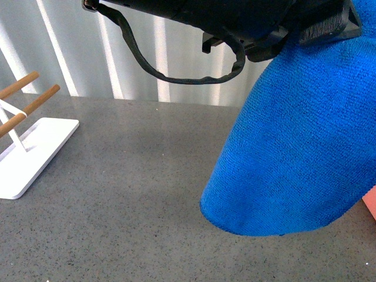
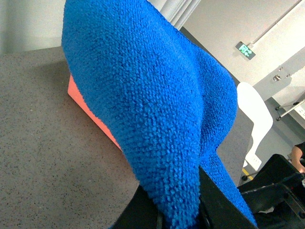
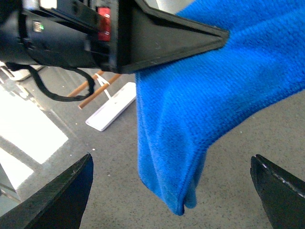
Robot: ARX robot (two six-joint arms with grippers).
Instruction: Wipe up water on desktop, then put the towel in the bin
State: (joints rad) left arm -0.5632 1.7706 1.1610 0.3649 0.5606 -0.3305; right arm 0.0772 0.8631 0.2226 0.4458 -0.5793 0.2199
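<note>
My right gripper next needs to take hold of the blue towel [image 3: 177, 182] by its upper part, close to my left gripper, so that it can wipe up the water on the desktop.
My left gripper [image 2: 178, 212] is shut on the blue towel [image 2: 143, 95] and holds it up in the air. In the front view the towel [image 1: 294, 153] hangs from the left arm [image 1: 235, 23] over the right part of the grey speckled desktop [image 1: 129, 194]. The salmon-pink bin [image 2: 88, 112] shows behind the towel in the left wrist view, and as a sliver at the front view's right edge [image 1: 371, 202]. My right gripper [image 3: 170, 160] is open, its fingers [image 3: 66, 195] spread wide on either side of the hanging towel [image 3: 209, 95], not touching it.
A white flat-based rack with wooden bars [image 1: 23, 135] stands on the desktop at the left; it also shows in the right wrist view [image 3: 109, 102]. A black cable [image 1: 176, 76] loops under the left arm. A white chair [image 2: 255, 117] stands beyond the table.
</note>
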